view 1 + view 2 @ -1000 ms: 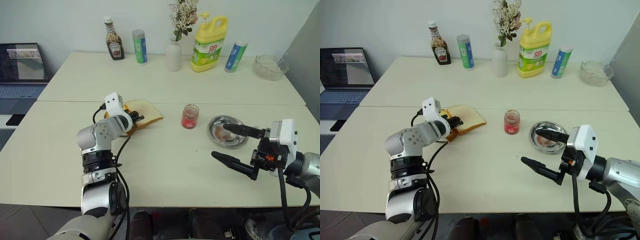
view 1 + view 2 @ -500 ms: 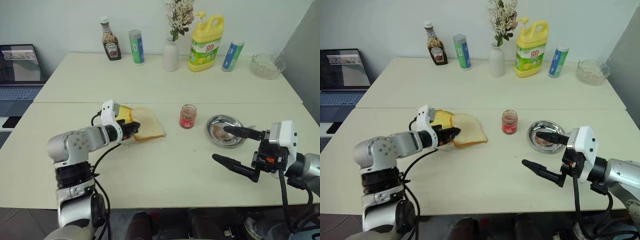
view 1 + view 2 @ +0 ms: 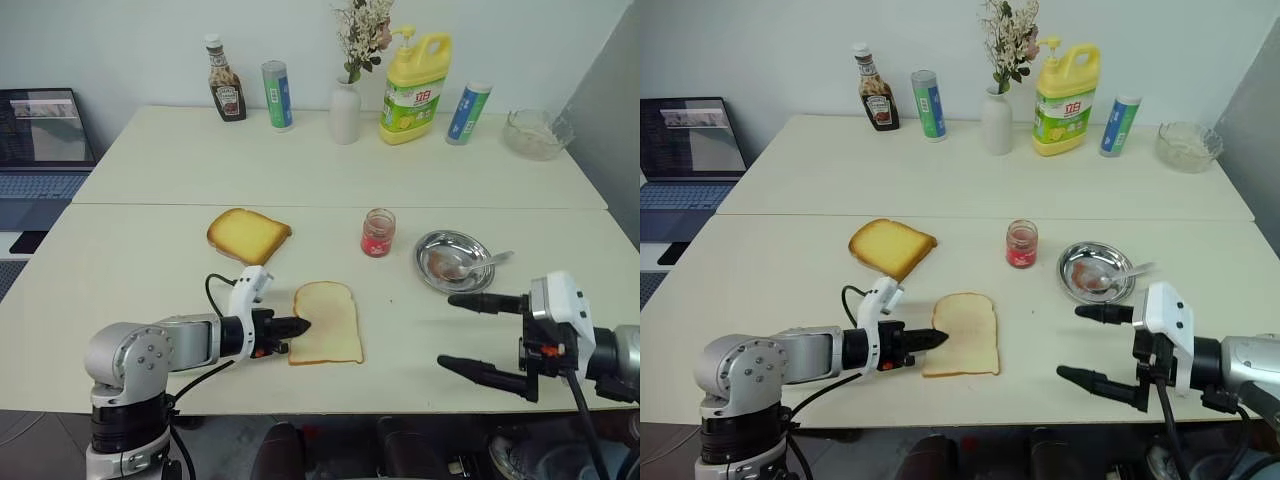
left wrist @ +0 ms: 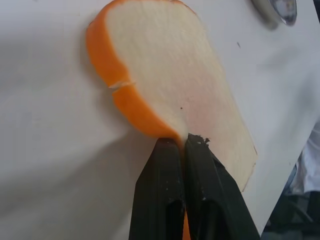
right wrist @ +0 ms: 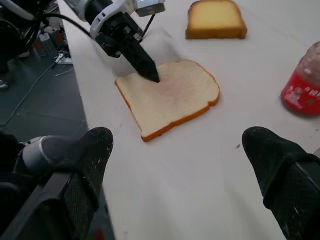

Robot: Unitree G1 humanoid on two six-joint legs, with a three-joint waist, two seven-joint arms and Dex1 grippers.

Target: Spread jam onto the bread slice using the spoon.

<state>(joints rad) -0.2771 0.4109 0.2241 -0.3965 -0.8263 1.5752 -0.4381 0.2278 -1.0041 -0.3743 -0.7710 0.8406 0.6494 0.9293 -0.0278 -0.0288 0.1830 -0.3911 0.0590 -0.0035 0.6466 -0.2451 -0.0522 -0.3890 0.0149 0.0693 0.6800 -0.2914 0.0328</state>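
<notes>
The spoon's bowl has jam smeared around it in the dish (image 3: 436,250), so the right gripper needs to grab the spoon next by its handle poking over the dish's rim (image 3: 498,258).
The pale bread slice (image 3: 328,336) lies flat near the table's front edge. My left gripper (image 3: 298,326) is shut on its left crust edge; the left wrist view shows both fingers (image 4: 167,165) pinching the crust of the bread slice (image 4: 170,85). The jam (image 3: 377,233) sits in a small glass jar further back, to the right. The spoon (image 3: 484,263) rests in a round steel dish (image 3: 436,250), its handle poking over the right rim. My right gripper (image 3: 462,334) hovers open in front of the dish, holding nothing.
A golden toasted slice (image 3: 248,234) lies behind and left of the bread. Along the far edge stand a ketchup bottle (image 3: 223,80), two cans, a vase (image 3: 344,112), a yellow detergent jug (image 3: 414,88) and a glass bowl (image 3: 537,133). A laptop (image 3: 42,130) sits far left.
My left gripper has pulled the pale bread slice off the toasted slice and toward the table's front edge. The right gripper has sunk a little, still open.
</notes>
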